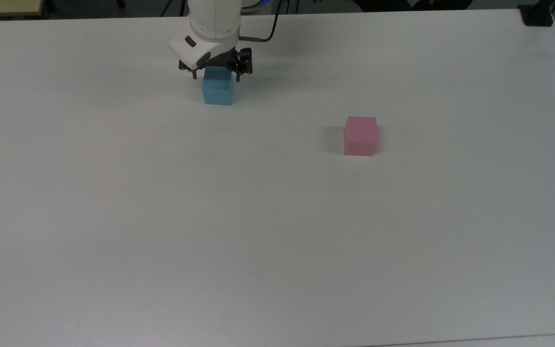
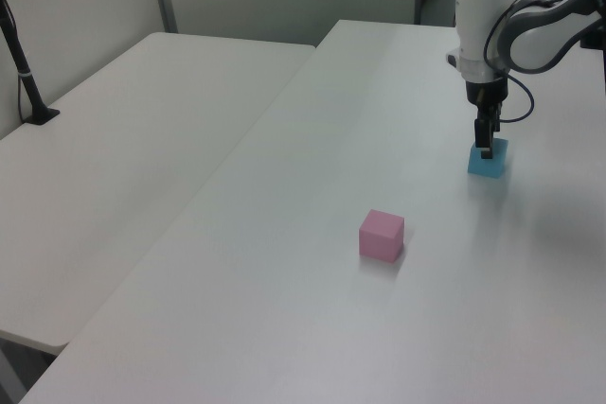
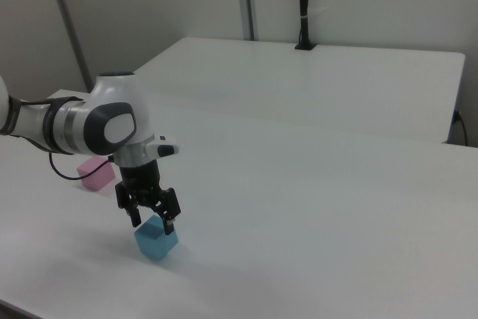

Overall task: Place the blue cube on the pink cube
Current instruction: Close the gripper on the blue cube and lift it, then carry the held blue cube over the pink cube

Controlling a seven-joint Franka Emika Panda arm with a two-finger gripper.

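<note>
The blue cube should rest with its bottom on the pink cube [image 2: 382,236], so my gripper will next grab it by its upper part [image 2: 499,147] and leave its bottom free.
The blue cube [image 1: 218,91] rests on the white table [image 1: 277,217] near its far edge, left of centre in the top view. My gripper [image 1: 216,76] is lowered over the cube, open, with one finger on each side of the cube's upper part. In the right view the two fingers [image 3: 168,223] straddle the top of the blue cube [image 3: 155,243]. In the left view the gripper [image 2: 485,147] hangs in front of the blue cube [image 2: 490,166]. The pink cube [image 1: 360,136] stands alone on the table, off to the top view's right and nearer.
A black mount [image 1: 536,14] sits at the table's far right corner in the top view. A second white table [image 2: 142,139] with a black pole [image 2: 24,73] adjoins on the left view's left. The arm's cable [image 1: 268,31] loops behind the wrist.
</note>
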